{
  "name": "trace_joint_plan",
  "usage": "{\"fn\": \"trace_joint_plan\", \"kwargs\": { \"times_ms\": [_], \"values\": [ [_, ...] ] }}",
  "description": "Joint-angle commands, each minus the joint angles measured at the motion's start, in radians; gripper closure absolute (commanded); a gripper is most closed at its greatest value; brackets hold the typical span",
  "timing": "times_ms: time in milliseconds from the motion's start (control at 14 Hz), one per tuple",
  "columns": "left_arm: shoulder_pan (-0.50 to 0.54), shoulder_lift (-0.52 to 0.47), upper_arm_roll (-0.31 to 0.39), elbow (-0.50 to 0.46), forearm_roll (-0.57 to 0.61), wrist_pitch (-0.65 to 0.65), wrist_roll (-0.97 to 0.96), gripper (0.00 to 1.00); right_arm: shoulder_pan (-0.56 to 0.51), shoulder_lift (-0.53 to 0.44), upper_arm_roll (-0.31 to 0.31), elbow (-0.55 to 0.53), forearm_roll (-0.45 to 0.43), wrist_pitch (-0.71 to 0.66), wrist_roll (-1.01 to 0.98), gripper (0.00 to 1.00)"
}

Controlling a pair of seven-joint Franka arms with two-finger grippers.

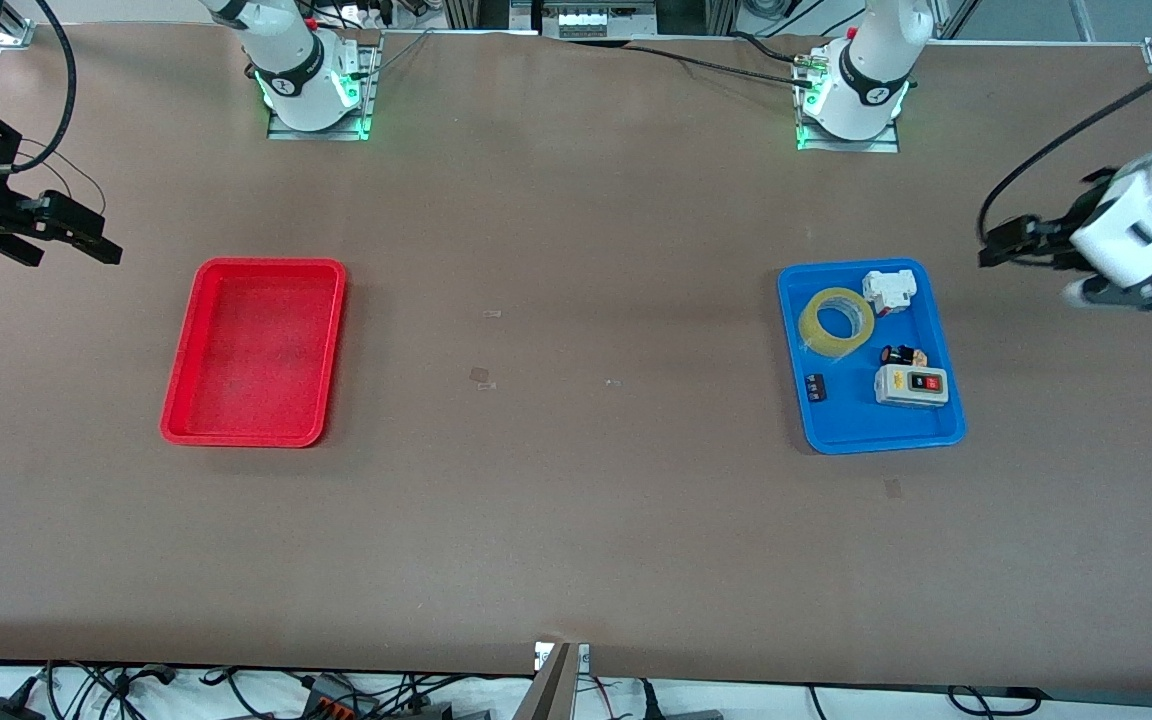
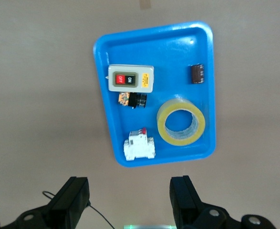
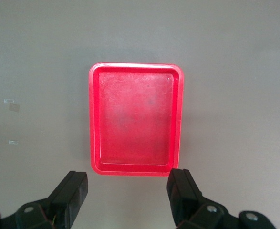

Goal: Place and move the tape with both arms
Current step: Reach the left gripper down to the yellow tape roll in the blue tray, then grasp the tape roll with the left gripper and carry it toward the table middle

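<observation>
The tape needs to come out of the blue tray point(image 1: 851, 432), so the left gripper needs to grip it by its ring side point(image 1: 813, 336) next.
The tape point(image 1: 836, 322), a yellow-tan ring, lies flat in the blue tray point(image 1: 851, 432), at the tray's end farther from the front camera; it also shows in the left wrist view point(image 2: 181, 122). My left gripper point(image 1: 996, 243) is open and empty, up in the air past the blue tray at the left arm's end of the table; its fingers point(image 2: 72, 196) show wide apart. My right gripper point(image 1: 86, 240) is open and empty, in the air past the red tray point(image 1: 254, 432) at the right arm's end; its fingers point(image 3: 183, 191) stand apart.
In the blue tray point(image 2: 151, 33) also lie a white-grey switch box with red button point(image 1: 911, 385), a white breaker point(image 1: 889, 289), a small black-orange part point(image 1: 901, 355) and a small dark block point(image 1: 816, 387). The red tray point(image 3: 96, 119) holds nothing. Small tape scraps point(image 1: 480, 376) lie mid-table.
</observation>
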Motion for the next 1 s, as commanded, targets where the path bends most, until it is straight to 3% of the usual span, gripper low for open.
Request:
{"fn": "trace_joint_plan", "kwargs": {
  "times_ms": [0, 357, 786, 857, 929],
  "values": [
    [0.01, 0.004, -0.045, -0.177, 0.026, 0.19, -0.001, 0.0, 0.002, 0.002, 0.003, 0.007, 0.005, -0.02, -0.013, 0.0],
    [0.024, 0.099, -0.095, -0.38, 0.023, 0.471, -0.002, 0.0, 0.004, -0.001, 0.006, 0.012, 0.005, -0.06, -0.014, 0.0],
    [0.024, 0.257, -0.1, -0.396, 0.023, 0.567, -0.004, 0.0, 0.005, -0.007, 0.005, 0.003, -0.001, -0.06, -0.016, 0.0],
    [0.024, 0.266, -0.1, -0.396, 0.023, 0.567, -0.01, 0.11, 0.004, -0.007, 0.005, 0.001, -0.001, -0.06, -0.016, 0.0],
    [0.024, 0.266, -0.1, -0.394, 0.019, 0.565, -0.024, 0.35, 0.005, -0.007, 0.005, 0.003, -0.001, -0.059, -0.016, 0.0]
  ]
}}
